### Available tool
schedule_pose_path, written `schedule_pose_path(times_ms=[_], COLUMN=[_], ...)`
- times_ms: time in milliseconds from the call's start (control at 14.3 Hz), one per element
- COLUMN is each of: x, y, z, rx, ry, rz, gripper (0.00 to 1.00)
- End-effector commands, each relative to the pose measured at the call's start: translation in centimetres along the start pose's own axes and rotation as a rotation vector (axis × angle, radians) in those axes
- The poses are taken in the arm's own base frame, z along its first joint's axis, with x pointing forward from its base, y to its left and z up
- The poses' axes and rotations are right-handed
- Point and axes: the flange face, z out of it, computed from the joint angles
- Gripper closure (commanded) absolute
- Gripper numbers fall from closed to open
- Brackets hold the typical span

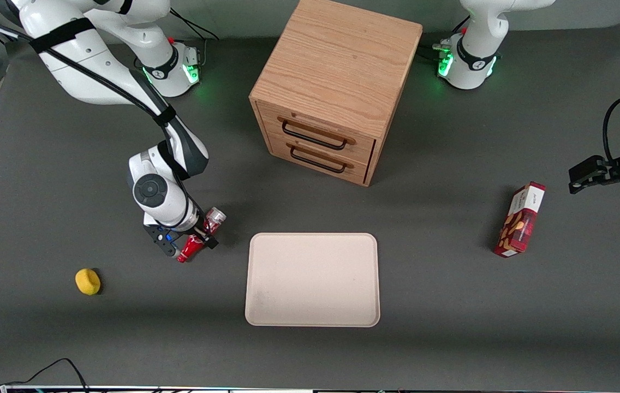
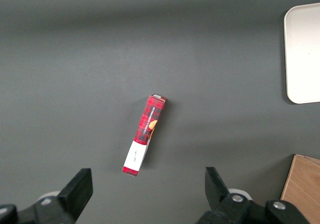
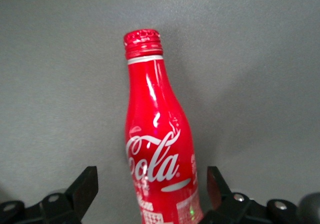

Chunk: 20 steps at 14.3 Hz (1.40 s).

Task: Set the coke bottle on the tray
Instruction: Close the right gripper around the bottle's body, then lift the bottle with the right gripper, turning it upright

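Note:
The coke bottle goes on the beige tray [image 1: 313, 278]. The right gripper grips the bottle by its lower body [image 1: 212, 221] next.
The coke bottle [image 1: 192, 246] lies on its side on the dark table, its red cap pointing toward the front camera and its silvery base away from it. The right wrist view shows its red body with white script [image 3: 157, 149]. My right gripper [image 1: 196, 236] hangs low over the bottle, open. In the right wrist view the gripper [image 3: 150, 178] has one finger on each side of the bottle's lower body, with a gap at one finger and the other close to it. The beige tray [image 1: 313, 278] lies flat beside the bottle, toward the parked arm's end, with nothing on it; its corner [image 2: 305, 54] shows in the left wrist view.
A wooden two-drawer cabinet [image 1: 332, 93] stands farther from the front camera than the tray. A red-and-white snack box [image 1: 520, 221] [image 2: 144, 134] lies toward the parked arm's end. A small yellow object [image 1: 88, 281] sits nearer the front camera than the gripper, toward the working arm's end.

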Motion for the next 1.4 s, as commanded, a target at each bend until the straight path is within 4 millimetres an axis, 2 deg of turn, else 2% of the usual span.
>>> schedule_pose_path(times_ms=[0, 70, 140, 210, 280, 699, 839, 1049, 1189, 1329], x=[-0.1, 0.0, 0.0, 0.0, -0.1, 0.0, 0.2, 0.0, -0.3, -0.4], y=[-0.5, -0.5, -0.5, -0.5, -0.5, -0.5, -0.6, -0.6, -0.8, -1.4], z=[0.8, 0.8, 0.8, 0.8, 0.8, 0.4, -0.7, -5.2, -9.5, -14.7], rx=[-0.013, -0.013, -0.014, -0.014, -0.014, -0.014, -0.008, -0.044, -0.079, -0.092], ry=[0.020, 0.019, 0.020, 0.020, 0.021, 0.024, 0.033, 0.046, 0.041, -0.012], rz=[0.002, 0.003, 0.002, 0.002, 0.001, -0.001, -0.007, -0.021, -0.055, -0.054], gripper=[0.08, 0.23, 0.53, 0.93, 1.00, 1.00, 1.00, 1.00, 1.00, 1.00])
